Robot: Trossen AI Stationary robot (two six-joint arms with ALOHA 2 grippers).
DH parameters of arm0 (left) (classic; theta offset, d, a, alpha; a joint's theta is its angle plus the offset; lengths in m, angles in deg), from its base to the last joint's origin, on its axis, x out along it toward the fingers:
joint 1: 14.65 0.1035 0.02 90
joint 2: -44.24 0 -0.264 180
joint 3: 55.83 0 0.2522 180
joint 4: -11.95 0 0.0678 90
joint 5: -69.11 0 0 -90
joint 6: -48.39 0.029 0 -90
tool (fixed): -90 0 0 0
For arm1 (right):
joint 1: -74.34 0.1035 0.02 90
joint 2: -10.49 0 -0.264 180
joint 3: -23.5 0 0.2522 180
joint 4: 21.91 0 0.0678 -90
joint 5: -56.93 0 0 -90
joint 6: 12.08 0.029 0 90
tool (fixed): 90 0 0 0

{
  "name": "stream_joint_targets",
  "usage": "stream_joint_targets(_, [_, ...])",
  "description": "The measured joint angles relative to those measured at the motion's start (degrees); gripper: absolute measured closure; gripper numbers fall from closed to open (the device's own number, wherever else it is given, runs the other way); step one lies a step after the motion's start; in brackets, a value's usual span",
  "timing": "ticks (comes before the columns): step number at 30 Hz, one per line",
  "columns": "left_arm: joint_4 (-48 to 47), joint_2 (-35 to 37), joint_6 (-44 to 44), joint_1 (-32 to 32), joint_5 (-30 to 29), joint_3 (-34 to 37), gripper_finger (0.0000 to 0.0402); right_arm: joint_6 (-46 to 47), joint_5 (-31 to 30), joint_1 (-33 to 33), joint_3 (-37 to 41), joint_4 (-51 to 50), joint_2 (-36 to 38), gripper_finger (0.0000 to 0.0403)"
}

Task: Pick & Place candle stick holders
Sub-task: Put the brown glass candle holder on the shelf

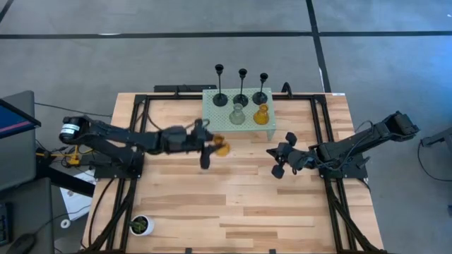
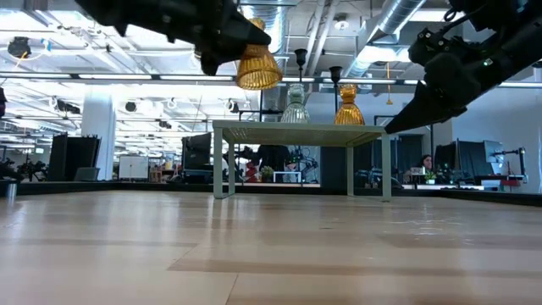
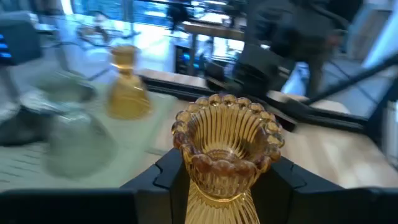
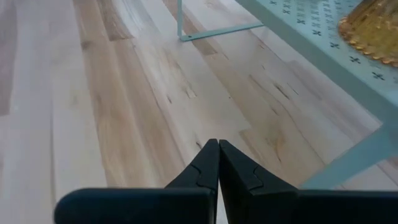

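Note:
The amber holder is hanging short of the green stand and would fall if the left gripper opened now, so the left gripper should move the holder to the stand.
My left gripper (image 1: 210,147) is shut on an amber candle stick holder (image 1: 222,147), high above the table just near of the pale green stand (image 1: 212,99). On the stand rest three black holders with thin stems (image 1: 241,88), a pale grey holder (image 1: 237,114) and a second amber one (image 1: 261,114), each on its wide base. My right gripper (image 1: 270,152) hangs shut and empty above the wood, to the right of the stand's near edge; its joined fingertips (image 4: 217,149) point down at the tabletop. My left gripper pinches the amber holder's narrow ribbed part (image 3: 219,198) between its two fingers (image 3: 163,175), one on either side. The fingers come level from the table's left. The flared, beaded end (image 3: 227,127) stands out beyond the fingertips. The holder is lifted clear (image 2: 258,66) and tilted.
A small white pot with a green plant (image 1: 141,224) stands near the table's front left corner. The stand's thin legs (image 2: 222,161) leave a gap under its perforated top. Bare wood lies between the two arms and toward the near edge.

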Motion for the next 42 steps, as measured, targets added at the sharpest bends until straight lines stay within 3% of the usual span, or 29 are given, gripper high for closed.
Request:
stream_joint_targets(5, [-2.2, -0.9, 1.8, 7.1, 0.1, -4.0, 0.0271, 0.0, 0.2, 0.5, 0.0, -0.1, 0.0, 0.0403])
stream_joint_targets(14, [-4.5, -1.2, 1.9, 14.5, -6.9, -5.2, 0.0270, -0.4, 0.2, 0.8, 0.0, -0.1, 0.0, 0.0403])
stream_joint_targets(20, [-4.5, -4.2, 1.7, 15.6, -7.1, -5.2, 0.0270, -0.6, 0.1, 0.6, 0.0, -0.1, 0.0, 0.0403])
stream_joint_targets(30, [-3.2, -9.6, 1.3, 15.6, -12.9, -5.2, 0.0270, -0.6, 0.0, 0.6, 0.0, -0.1, 0.0, 0.0403])
stream_joint_targets(42, [-0.3, -11.7, -0.1, 15.6, -13.1, -5.3, 0.0270, -0.6, 0.0, 0.6, 0.0, -0.1, 0.0, 0.0403])
